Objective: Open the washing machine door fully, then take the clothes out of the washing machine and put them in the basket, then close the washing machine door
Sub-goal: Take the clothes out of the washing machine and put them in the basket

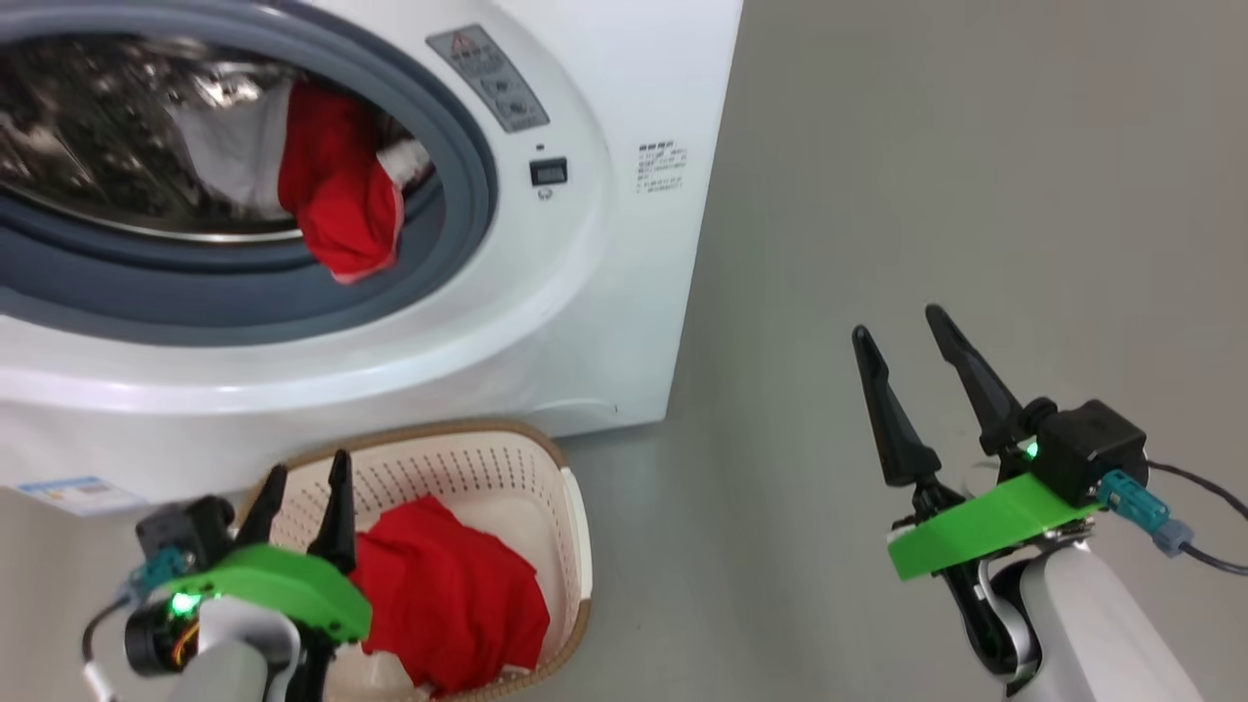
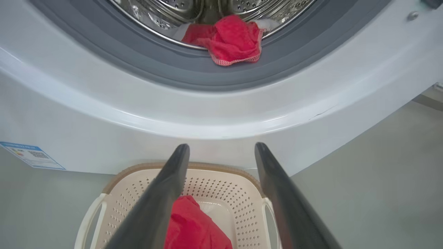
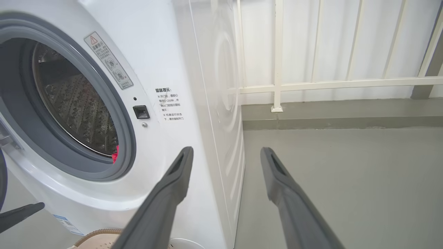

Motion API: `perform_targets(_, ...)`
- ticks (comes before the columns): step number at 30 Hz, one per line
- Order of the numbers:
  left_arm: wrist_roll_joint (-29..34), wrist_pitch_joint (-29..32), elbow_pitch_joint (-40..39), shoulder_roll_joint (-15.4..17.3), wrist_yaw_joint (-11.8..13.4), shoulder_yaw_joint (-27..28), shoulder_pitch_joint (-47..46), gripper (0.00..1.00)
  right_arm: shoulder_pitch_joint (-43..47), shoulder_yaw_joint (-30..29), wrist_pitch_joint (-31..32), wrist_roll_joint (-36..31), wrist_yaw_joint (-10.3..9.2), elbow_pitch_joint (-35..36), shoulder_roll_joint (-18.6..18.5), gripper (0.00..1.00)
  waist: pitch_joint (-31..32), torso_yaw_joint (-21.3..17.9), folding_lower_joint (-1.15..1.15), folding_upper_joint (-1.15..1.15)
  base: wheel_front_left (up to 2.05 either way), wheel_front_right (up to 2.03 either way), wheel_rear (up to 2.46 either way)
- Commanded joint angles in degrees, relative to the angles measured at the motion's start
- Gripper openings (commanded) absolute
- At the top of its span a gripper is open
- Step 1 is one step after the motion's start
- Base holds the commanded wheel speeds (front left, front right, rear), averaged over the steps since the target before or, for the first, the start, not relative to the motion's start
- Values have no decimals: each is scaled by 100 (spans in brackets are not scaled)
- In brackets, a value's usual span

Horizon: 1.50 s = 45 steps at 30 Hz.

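The left gripper next needs to take hold of the red garment by its bunched red fold point(image 1: 348, 222), which stands up at the drum's rim, while its white cloth point(image 1: 229, 156) lies slack behind.
The washing machine point(image 1: 585, 292) stands with its round opening uncovered; the door is out of view, except perhaps a dark curved sliver point(image 3: 2, 180). A red garment of the clothes point(image 1: 341, 195) point(image 2: 235, 41) hangs over the grey rubber ring point(image 1: 244, 292), with white cloth point(image 1: 229, 156) behind it in the drum point(image 3: 76, 107). Below, the basket point(image 1: 487, 468) point(image 2: 221, 186) holds another red garment point(image 1: 448, 595) point(image 2: 193, 224). My left gripper point(image 1: 309, 462) point(image 2: 222, 146) hovers open and empty over the basket's left side. My right gripper point(image 1: 898, 323) point(image 3: 226, 150) is open and empty over the floor, right of the machine.
Grey floor point(image 1: 926, 195) stretches to the right of the machine. A white railing point(image 3: 277, 86) and a low step point(image 3: 328, 121) close off the back. A blue-edged sticker point(image 1: 73, 495) sits low on the machine's front. A cable point(image 1: 1209, 556) trails from my right wrist.
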State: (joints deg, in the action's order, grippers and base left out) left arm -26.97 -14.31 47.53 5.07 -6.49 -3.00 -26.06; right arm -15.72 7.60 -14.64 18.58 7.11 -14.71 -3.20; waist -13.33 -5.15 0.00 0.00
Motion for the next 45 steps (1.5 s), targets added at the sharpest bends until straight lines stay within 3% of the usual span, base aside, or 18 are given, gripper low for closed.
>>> perform_targets(1, 86, -68, -294, 186, 21, 225, 217, 100, 65, 102, -36, 51, 37, 119, 31, 100, 363, -20, 0, 0, 0, 0, 0)
perform_targets(10, 493, -68, -1887, 146, -36, 628, 1324, 100, 325, 46, -36, 56, 37, 106, 32, 100, 914, -131, 0, 0, 0, 0, 0)
perform_targets(24, 1085, -69, -3718, -40, 45, 1021, 2415, 100, 720, -113, -36, -99, 37, 233, 32, 100, 1314, -135, 0, 0, 0, 0, 0)
perform_targets(45, 1258, -69, -4284, -163, 137, 1221, 3147, 100, 1097, -109, -36, -236, 37, 556, 32, 100, 1564, -143, 0, 0, 0, 0, 0)
